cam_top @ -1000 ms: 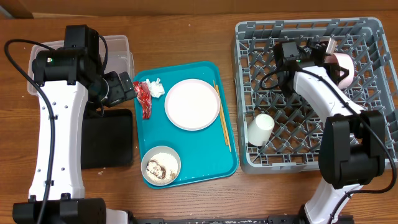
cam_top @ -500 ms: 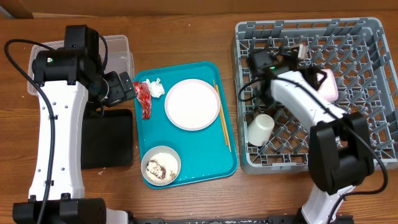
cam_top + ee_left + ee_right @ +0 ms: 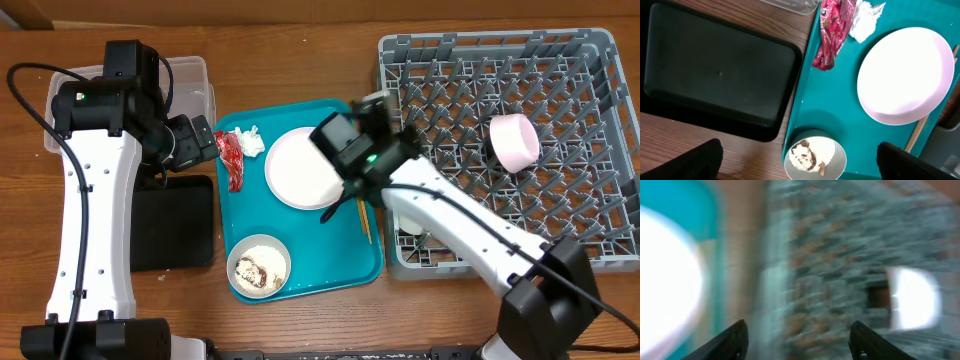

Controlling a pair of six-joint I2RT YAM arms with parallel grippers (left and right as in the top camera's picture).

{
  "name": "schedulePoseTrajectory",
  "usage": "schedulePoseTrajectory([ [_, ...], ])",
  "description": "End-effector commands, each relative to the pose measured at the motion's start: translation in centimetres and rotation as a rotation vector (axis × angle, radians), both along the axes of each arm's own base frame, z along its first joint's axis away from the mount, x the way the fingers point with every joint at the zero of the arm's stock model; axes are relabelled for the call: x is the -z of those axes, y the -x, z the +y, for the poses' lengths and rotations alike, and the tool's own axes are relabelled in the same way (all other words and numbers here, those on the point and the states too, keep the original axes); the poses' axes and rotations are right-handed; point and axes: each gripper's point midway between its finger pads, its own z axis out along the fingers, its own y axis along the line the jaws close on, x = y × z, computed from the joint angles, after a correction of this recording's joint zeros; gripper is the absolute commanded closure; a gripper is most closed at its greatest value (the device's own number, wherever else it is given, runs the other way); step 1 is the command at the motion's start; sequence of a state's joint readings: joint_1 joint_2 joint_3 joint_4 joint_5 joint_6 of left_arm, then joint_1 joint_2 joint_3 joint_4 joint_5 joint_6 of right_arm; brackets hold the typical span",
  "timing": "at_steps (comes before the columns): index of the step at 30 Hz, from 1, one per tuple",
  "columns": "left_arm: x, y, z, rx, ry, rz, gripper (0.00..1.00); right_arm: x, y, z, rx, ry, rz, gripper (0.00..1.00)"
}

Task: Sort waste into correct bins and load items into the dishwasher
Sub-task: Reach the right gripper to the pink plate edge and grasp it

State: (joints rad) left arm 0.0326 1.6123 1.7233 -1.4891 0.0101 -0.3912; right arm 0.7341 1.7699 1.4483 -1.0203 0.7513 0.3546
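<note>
Next, my right gripper grabs the pale plate (image 3: 308, 167) by its rim facing the grey rack, and the opposite edge stays free to load into the rack.
The teal tray (image 3: 330, 262) holds a red wrapper (image 3: 230, 158), a white tissue (image 3: 250, 140), a pale plate (image 3: 308, 167), chopsticks (image 3: 364, 222) and an off-white bowl (image 3: 259, 266) of rice scraps. My left gripper (image 3: 802, 165) hangs open high up near the wrapper (image 3: 832, 30), with that bowl (image 3: 815, 159) and the plate (image 3: 905, 75) further off. My right gripper (image 3: 368, 118) is open and empty between the plate and the grey rack (image 3: 590, 230); its wrist view is blurred. A pink bowl (image 3: 515, 140) lies in the rack. The white cup (image 3: 405, 218) is mostly hidden under the right arm.
A clear tub (image 3: 195, 80) stands at the back left, partly under the left arm. A black tray (image 3: 172, 225) lies in front of it, beside the teal tray. The right arm stretches diagonally across the rack's front left corner.
My right gripper opened and left the pink bowl in the rack, then swung left to the teal tray's right edge. The left arm has not moved.
</note>
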Motion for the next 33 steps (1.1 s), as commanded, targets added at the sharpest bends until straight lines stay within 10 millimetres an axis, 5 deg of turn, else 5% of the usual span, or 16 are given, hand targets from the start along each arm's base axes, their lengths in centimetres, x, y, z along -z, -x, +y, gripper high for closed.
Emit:
schedulePoseTrajectory([
  [1, -0.3, -0.3, 0.2, -0.018, -0.011, -0.01, 0.0, 2.0, 2.6, 6.9, -0.205, -0.33, 0.23, 0.37],
  [5, -0.3, -0.3, 0.2, -0.018, -0.011, -0.01, 0.0, 2.5, 4.1, 11.4, -0.405, -0.501, 0.353, 0.38],
  [8, -0.3, -0.3, 0.2, -0.018, -0.011, -0.01, 0.0, 3.2, 4.7, 12.2, -0.411, -0.55, 0.404, 0.38],
  [16, -0.3, -0.3, 0.2, -0.018, -0.011, -0.01, 0.0, 7.6, 5.6, 11.2, 0.059, -0.668, 0.491, 0.41],
  [21, -0.3, -0.3, 0.2, -0.018, -0.011, -0.01, 0.0, 8.7, 5.6, 12.4, 0.295, -0.809, 0.511, 0.33],
  [33, -0.3, -0.3, 0.2, -0.018, -0.011, -0.01, 0.0, 15.5, 5.0, 11.3, 0.52, -0.737, 0.514, 0.3],
])
